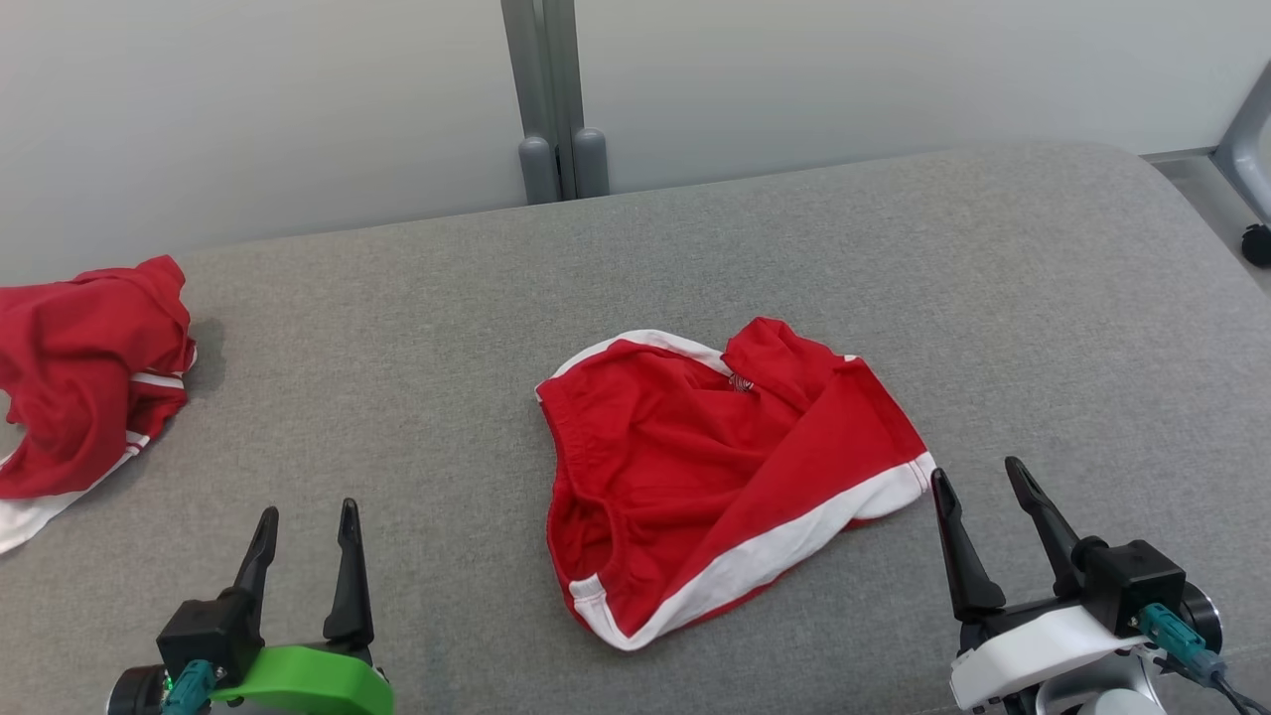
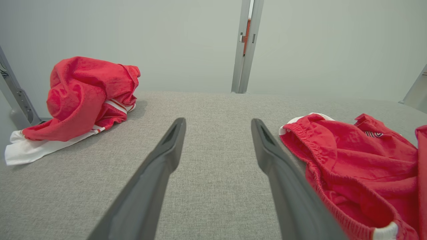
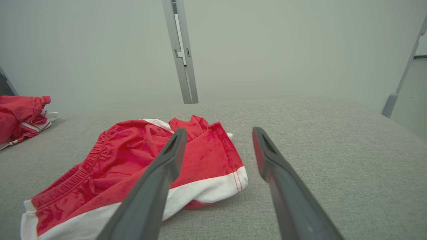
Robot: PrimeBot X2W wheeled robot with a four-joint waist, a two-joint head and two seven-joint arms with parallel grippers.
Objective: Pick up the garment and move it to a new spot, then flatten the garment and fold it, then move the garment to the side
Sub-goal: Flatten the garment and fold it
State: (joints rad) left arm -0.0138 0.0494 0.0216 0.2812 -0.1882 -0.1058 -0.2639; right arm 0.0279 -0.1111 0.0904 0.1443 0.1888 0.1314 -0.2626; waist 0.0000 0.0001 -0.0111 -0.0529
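Observation:
My left gripper grabs the waistband's white-striped near corner on the red shorts next, leaving the shorts' rumpled middle free to spread.
The garment is a pair of red shorts with white trim, lying rumpled near the middle of the grey padded surface. It also shows at the right of the left wrist view and at the left of the right wrist view. My left gripper is open near the front edge, well left of the garment, with nothing between its fingers. Just off the garment's right corner, my right gripper is open and holds nothing.
A second red and white garment lies bunched at the far left edge of the surface. A grey post stands behind the surface against a pale wall. Bare grey fabric stretches to the right and back.

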